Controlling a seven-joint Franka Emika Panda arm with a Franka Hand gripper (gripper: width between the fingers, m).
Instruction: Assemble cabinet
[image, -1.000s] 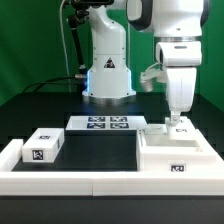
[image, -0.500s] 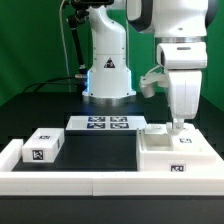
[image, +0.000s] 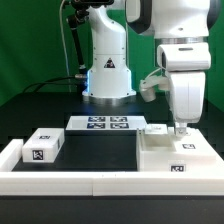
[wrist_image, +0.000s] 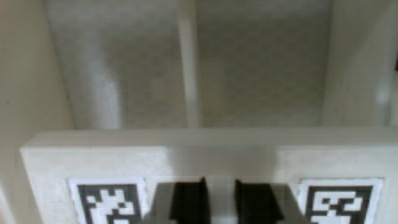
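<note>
The door sits in the cabinet body in the wrist view, so it is time for my gripper to release the door's handle now.
The cabinet's large white box body (image: 172, 152) stands at the exterior view's right, against the front rail, with a tag on its front. My gripper (image: 181, 129) is low at the tagged door in its open top. In the wrist view the gripper (wrist_image: 217, 203) has its dark fingers (wrist_image: 185, 203) close together, with the thin white handle of the door (wrist_image: 196, 150) between them and a tag on either side. A smaller white box part (image: 42, 147) with tags lies at the left. Another small white part (image: 156, 127) lies just behind the body.
The marker board (image: 100, 124) lies flat at the middle back, in front of the arm's base (image: 107, 75). The low white border rail (image: 90, 183) runs along the front and up the left side. The table top is black.
My gripper has moved a little down and toward the exterior view's right, at the door in the body's open top. The body has stayed in place. The other parts have not moved.
</note>
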